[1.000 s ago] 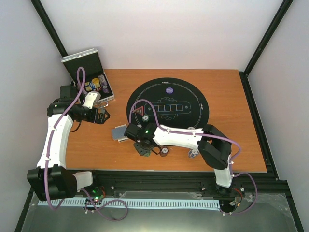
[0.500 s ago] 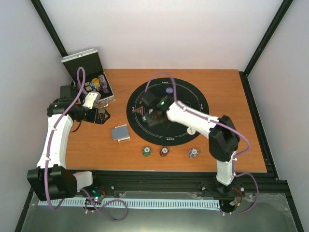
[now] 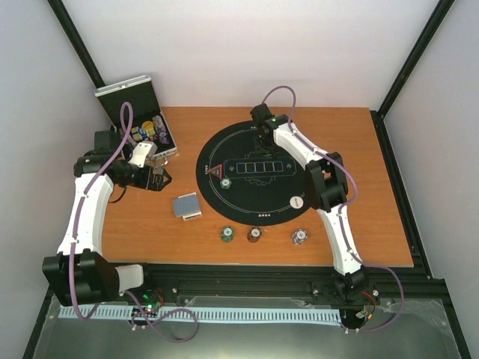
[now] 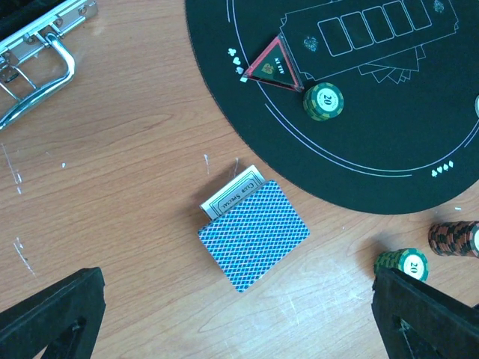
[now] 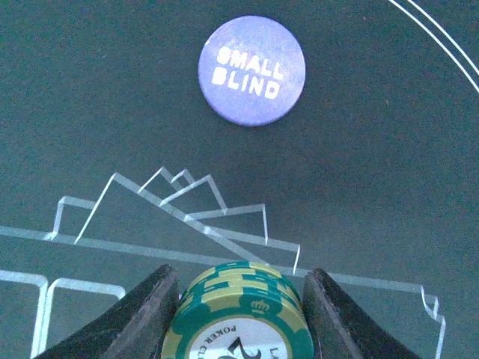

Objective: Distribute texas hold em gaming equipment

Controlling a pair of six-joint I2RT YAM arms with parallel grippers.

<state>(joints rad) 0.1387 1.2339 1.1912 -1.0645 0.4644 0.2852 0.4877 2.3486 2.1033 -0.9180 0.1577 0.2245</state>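
Observation:
The green chips hang above the mat and would drop short if I opened now. They should stay held in my right gripper until it has lowered about 4 cm and moved about 4 cm outward, near the purple button (image 5: 251, 69).
My right gripper (image 3: 262, 137) is over the far part of the round black mat (image 3: 314, 168). In the right wrist view it (image 5: 238, 318) is shut on a small stack of green poker chips (image 5: 239, 310), just short of a purple "SMALL BLIND" button (image 5: 251, 69). The blue-backed card deck (image 3: 187, 206) lies on the wood left of the mat, below my open, empty left gripper (image 4: 239, 318); it also shows in the left wrist view (image 4: 254, 233). Green (image 3: 227, 234), maroon (image 3: 254, 235) and purple-white (image 3: 299, 236) chip stacks stand near the front edge. A white disc (image 3: 296, 202) lies on the mat.
An open metal case (image 3: 142, 120) holding more chips stands at the back left. A small stack of green chips (image 4: 323, 101) and a red triangular marker (image 4: 272, 66) lie on the mat's left side. My left gripper (image 3: 153, 178) hovers near the case.
My right arm swung from the green chip stack near the front edge, across the mat, to its far side, carrying green chips. The left arm has not moved.

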